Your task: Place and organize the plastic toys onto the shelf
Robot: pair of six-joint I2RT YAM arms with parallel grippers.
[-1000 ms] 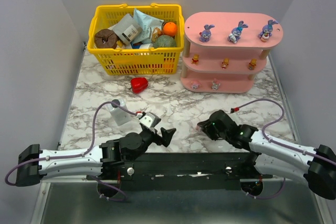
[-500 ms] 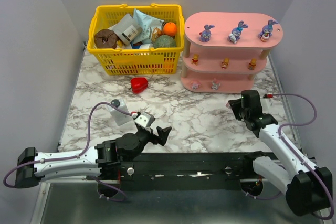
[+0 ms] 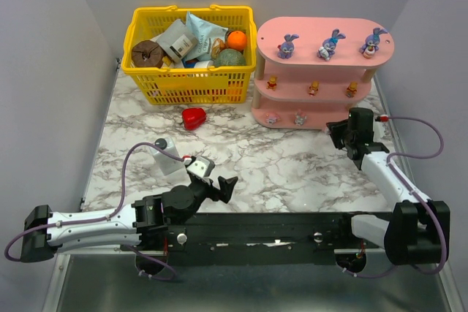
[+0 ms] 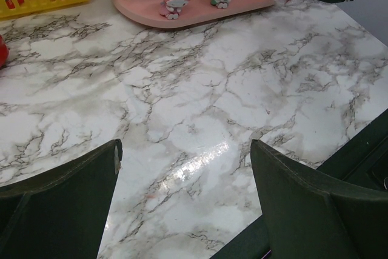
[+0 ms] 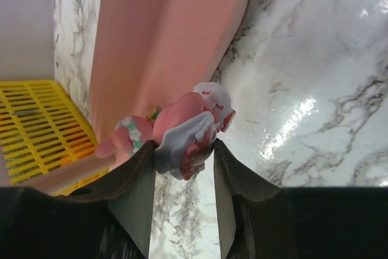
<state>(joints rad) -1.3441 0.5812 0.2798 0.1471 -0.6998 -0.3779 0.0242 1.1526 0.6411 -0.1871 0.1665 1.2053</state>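
My right gripper should keep holding the figurine and move about 6 cm outward and about 3 cm down first, until it is over the bottom board. The figurine hangs at the board's edge, over the marble, so it would drop short if I opened now.
The pink shelf [image 3: 325, 33] stands at the back right. Three purple-blue bunnies [image 3: 330, 44] stand on its top board, three orange bears [image 3: 314, 88] on the middle board and two pink-white figurines [image 3: 299, 117] on the bottom board. My right gripper [image 3: 335, 131] is at the right end of the bottom board. In the right wrist view the gripper [image 5: 183, 147] is shut on a third pink-white figurine [image 5: 191, 122], held beside the bottom board [image 5: 163, 34] above the marble. My left gripper [image 3: 227, 184] is open and empty over the near table [image 4: 185, 144].
A yellow basket [image 3: 191, 82] full of items stands left of the shelf. A red heart-shaped object [image 3: 194, 118] lies in front of it. A white bottle with a dark cap [image 3: 164, 153] lies at the left. Walls close in both sides.
My right arm has swung from the near centre out to the right and forward to the shelf's right end, carrying the figurine. The left arm has barely shifted.
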